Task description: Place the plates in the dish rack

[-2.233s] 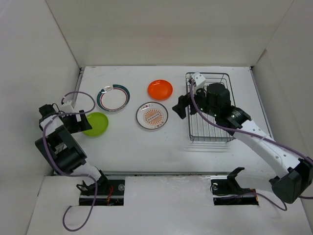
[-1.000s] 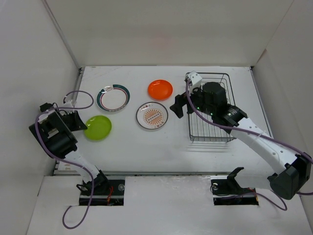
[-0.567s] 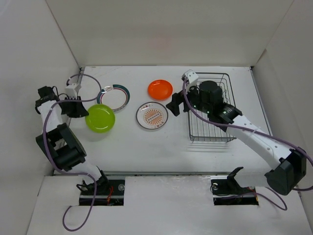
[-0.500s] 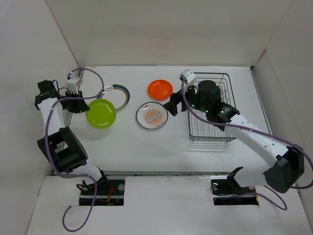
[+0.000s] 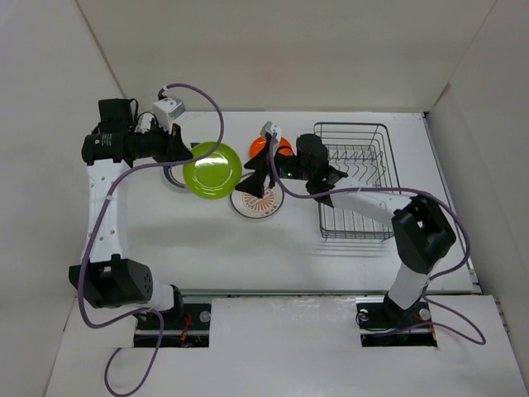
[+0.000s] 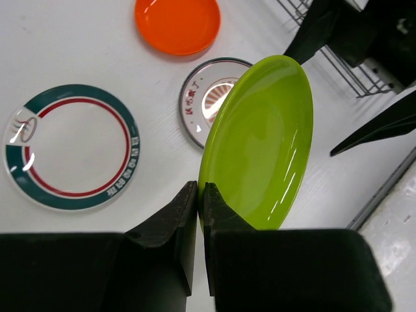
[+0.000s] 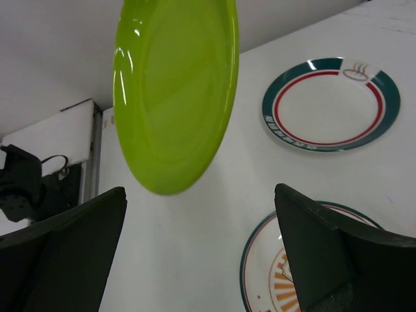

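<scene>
I need my right gripper to grab the lime green plate (image 6: 260,143) by the plate's free rim opposite my left gripper, to slot it edge-first into the rack.
My left gripper (image 6: 200,194) is shut on the rim of the lime green plate (image 6: 260,143), which hangs tilted above the table (image 5: 212,169). Under it lie the teal-and-red ringed plate (image 6: 68,146), the sunburst plate (image 6: 205,97) and the orange plate (image 6: 177,23). My right gripper (image 5: 253,177) stands open just right of the green plate, over the sunburst plate (image 7: 292,273), with nothing between its fingers (image 7: 65,253). It faces the green plate (image 7: 172,91). The dark wire dish rack (image 5: 355,178) sits at the right with no plates in it.
White walls enclose the table on the left, back and right. The left arm's purple cable (image 5: 198,95) loops above the plates. The right arm (image 5: 364,198) stretches across the rack's left side.
The left arm has lifted the green plate off the table and carried it right, toward the middle. The right gripper has swung left from the rack to beside the plate.
</scene>
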